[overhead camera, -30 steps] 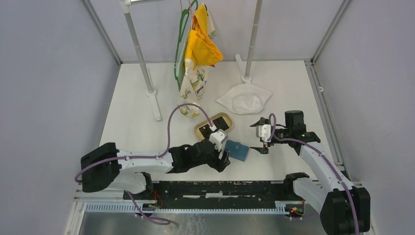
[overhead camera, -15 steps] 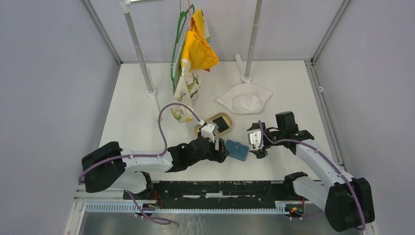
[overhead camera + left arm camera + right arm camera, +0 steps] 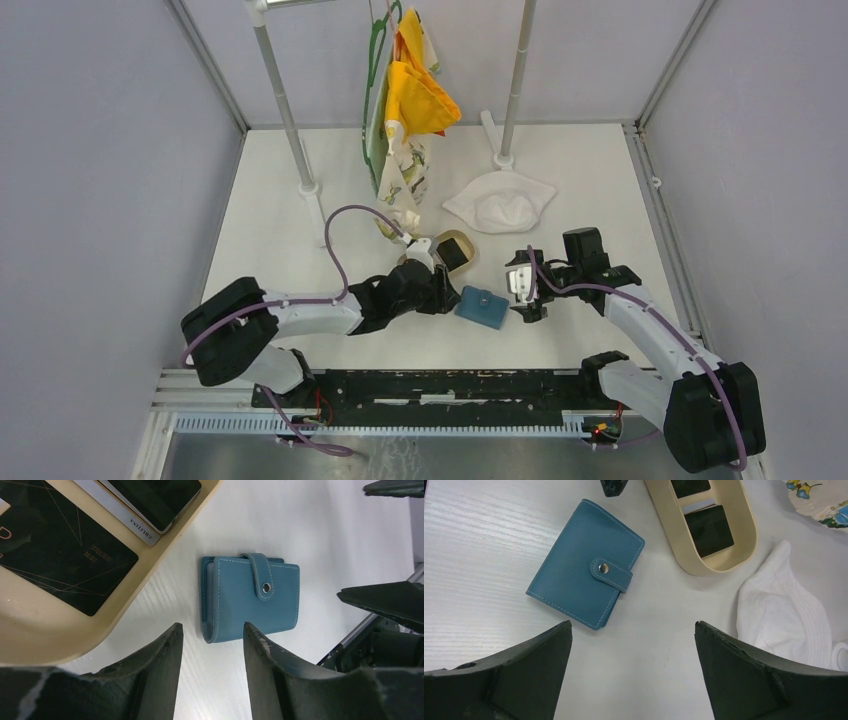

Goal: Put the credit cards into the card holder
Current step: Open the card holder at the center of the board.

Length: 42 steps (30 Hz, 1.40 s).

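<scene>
The card holder is still held shut by its snap strap, so my right gripper will next grab it by that strap to pull it open.
The card holder (image 3: 250, 595) is a blue wallet snapped shut, lying flat on the white table (image 3: 300, 230); it also shows as the card holder (image 3: 482, 306) and the card holder (image 3: 584, 562). Black credit cards (image 3: 60, 555) lie in the tan oval tray (image 3: 165, 550), one credit card (image 3: 709, 530) near its rounded end. My left gripper (image 3: 212, 627) hovers at the wallet's spine-side corner, jaws apart, gripping nothing. My right gripper (image 3: 633, 625) stands wide open just right of the wallet, over bare table.
A white cloth (image 3: 498, 205) lies behind the right arm. Yellow and patterned cloths (image 3: 410, 110) hang from a rack between two posts (image 3: 290, 120). The tan tray (image 3: 455, 243) sits right behind the wallet. Grey walls close in both sides.
The left gripper's jaws have narrowed, and the arm has drawn back to the wallet's left edge. The right arm moved left toward the wallet, then held. The hanging cloths swung.
</scene>
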Available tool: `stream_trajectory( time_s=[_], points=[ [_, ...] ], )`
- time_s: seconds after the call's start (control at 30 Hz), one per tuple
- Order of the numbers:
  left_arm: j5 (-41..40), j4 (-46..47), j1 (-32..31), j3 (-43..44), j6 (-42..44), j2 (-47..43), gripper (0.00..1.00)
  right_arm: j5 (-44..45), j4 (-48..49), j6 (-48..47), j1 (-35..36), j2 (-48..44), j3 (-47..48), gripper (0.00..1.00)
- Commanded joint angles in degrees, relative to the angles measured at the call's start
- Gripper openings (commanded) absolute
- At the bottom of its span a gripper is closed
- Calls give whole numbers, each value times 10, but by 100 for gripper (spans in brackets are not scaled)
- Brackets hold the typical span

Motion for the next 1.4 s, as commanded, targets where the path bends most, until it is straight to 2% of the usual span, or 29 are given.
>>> stream_trajectory(
  time_s=[0.0,0.2,0.37,0.47,0.5,0.53,0.57,0.83,1.07,1.27,1.37],
  points=[
    [-2,5,-7,38,-9,38,53,2,6,6,4,3,3,98],
    [23,25,-10,73,8,106,45,-27,-15,-25,15,15,0,98],
    [42,35,-16,85,16,130,39,-27,7,-26,49,28,-14,86],
    [60,44,-19,95,34,149,23,-3,14,-14,72,53,-8,76],
    [67,45,-21,99,45,157,11,2,12,-12,80,62,-6,73],
    [75,49,-23,103,59,165,3,8,11,-12,87,71,-3,71],
    [80,53,-25,105,70,170,2,14,11,-11,92,77,-2,68],
    [79,55,-35,99,125,156,2,91,2,-31,116,95,5,50],
    [121,40,-43,104,174,156,2,110,-3,-31,121,111,9,47],
    [140,44,-45,100,179,154,2,140,24,33,122,135,19,44],
    [146,46,-45,102,177,160,2,142,32,73,122,147,33,38]
  ],
)
